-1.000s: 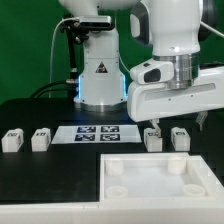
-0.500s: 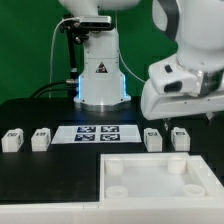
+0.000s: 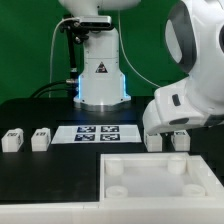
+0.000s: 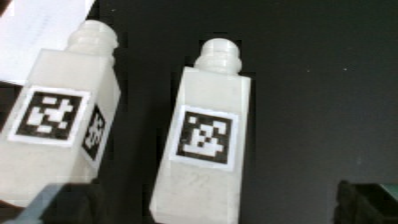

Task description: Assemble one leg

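The tagged leg [image 3: 181, 141] is still a little below my open fingers, so it is too early to close; my gripper should lower about 2 cm first, then close on the leg.
Four white legs with black-and-white tags lie on the black table. Two are at the exterior view's left [image 3: 12, 140] [image 3: 41, 139] and two at its right [image 3: 154, 141] [image 3: 180, 140]. My gripper [image 3: 168, 130] has come down over the right pair, and the hand hides most of its fingers there. In the wrist view one leg [image 4: 214, 130] lies lengthwise between my open fingertips [image 4: 377, 200], untouched by either. A second leg [image 4: 68, 110] lies beside it, outside the gripper [image 4: 222, 202].
The large white tray-like panel [image 3: 150, 175] with corner sockets lies in front of the legs. The marker board [image 3: 98, 133] lies between the two pairs of legs. The robot base [image 3: 98, 75] stands behind it.
The arm has swung and dropped toward the right pair of legs, so the hand now sits low over them and covers part of them in the exterior view.
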Motion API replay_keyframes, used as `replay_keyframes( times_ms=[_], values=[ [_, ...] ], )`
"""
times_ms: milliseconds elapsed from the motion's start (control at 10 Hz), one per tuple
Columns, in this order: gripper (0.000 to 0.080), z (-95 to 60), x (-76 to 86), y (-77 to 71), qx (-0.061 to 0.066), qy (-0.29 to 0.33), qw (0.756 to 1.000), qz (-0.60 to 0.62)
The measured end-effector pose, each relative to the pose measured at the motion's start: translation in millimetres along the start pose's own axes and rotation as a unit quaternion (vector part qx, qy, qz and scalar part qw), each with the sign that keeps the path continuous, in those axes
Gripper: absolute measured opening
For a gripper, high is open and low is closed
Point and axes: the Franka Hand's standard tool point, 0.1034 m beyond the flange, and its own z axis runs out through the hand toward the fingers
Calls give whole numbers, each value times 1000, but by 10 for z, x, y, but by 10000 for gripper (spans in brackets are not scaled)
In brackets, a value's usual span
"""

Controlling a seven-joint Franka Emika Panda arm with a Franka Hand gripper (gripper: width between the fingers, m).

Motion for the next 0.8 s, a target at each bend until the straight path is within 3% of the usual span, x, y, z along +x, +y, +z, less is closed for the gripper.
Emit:
replay_keyframes(
  times_ms=[200, 700, 800],
  values=[
    [649, 165, 0, -11, -3, -23, 999, 22],
    [649, 339, 24, -63, -8, -32, 999, 40],
    [523, 341, 28, -55, -8, -31, 999, 40]
  ],
)
